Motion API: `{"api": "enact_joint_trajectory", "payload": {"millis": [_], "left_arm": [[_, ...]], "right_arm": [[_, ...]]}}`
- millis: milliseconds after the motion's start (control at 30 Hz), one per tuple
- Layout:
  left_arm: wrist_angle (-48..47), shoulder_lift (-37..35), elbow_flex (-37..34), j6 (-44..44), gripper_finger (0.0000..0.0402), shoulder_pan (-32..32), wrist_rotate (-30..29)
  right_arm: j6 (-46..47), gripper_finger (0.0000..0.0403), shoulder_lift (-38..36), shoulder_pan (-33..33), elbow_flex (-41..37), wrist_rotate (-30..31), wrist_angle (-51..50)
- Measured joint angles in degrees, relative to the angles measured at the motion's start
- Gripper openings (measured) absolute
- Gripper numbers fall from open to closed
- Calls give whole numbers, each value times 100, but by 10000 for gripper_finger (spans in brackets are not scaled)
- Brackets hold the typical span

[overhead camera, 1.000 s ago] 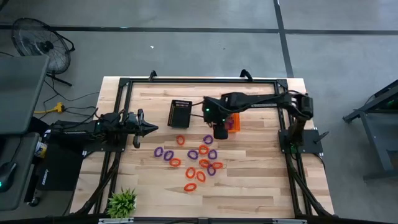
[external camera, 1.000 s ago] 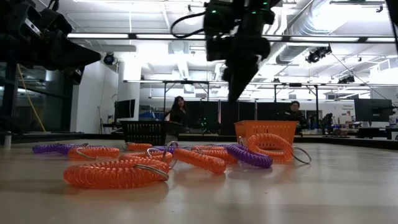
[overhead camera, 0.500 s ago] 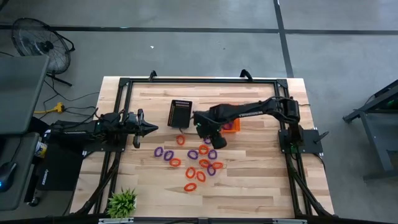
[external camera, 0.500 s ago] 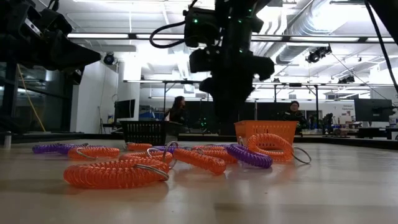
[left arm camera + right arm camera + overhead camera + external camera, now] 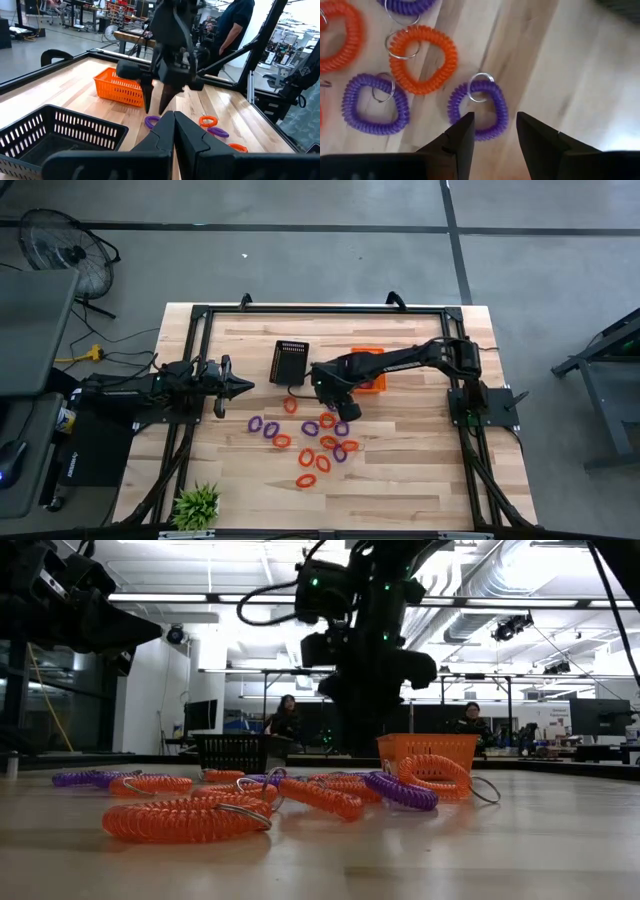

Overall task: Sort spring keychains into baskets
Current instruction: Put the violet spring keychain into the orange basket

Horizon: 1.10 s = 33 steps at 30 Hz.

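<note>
My right gripper's fingers are above the purple keychain's coil (image 5: pixel 500 115) and would miss it if they closed now. They should go lower before they close on it.
Several orange-red and purple spring keychains (image 5: pixel 320 438) lie flat on the wooden table, near of the baskets. The black basket (image 5: pixel 290 362) and the orange basket (image 5: pixel 372 385) stand side by side toward the far edge. My right gripper (image 5: pixel 495 127) is open and points down just above one purple keychain (image 5: pixel 479 110), with its fingertips on either side of the keychain's near part and not touching it. The left wrist view shows the right gripper (image 5: pixel 156 106) over the same purple keychain (image 5: pixel 152 120). My left gripper (image 5: pixel 240 387) is shut and waits at the table's left side.
An orange keychain (image 5: pixel 422 60) and a second purple keychain (image 5: pixel 375 104) lie close beside the one under my right gripper. My right arm (image 5: pixel 400 360) crosses over the orange basket. A small green plant (image 5: pixel 196 505) stands at the near left corner. People sit in the room beyond the table.
My right gripper has swung from beside the orange basket toward the table's left and has come down low over the keychains, turning at the wrist as it went. In the last half second it has barely shifted. The keychains and baskets have stayed in place.
</note>
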Motion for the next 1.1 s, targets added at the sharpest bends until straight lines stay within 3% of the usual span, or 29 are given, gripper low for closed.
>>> {"api": "enact_joint_trajectory", "payload": {"millis": [1100], "left_arm": [[0, 0, 1, -2, 1, 0, 0]], "right_arm": [[-13, 139, 425, -114, 6, 98, 220]]}}
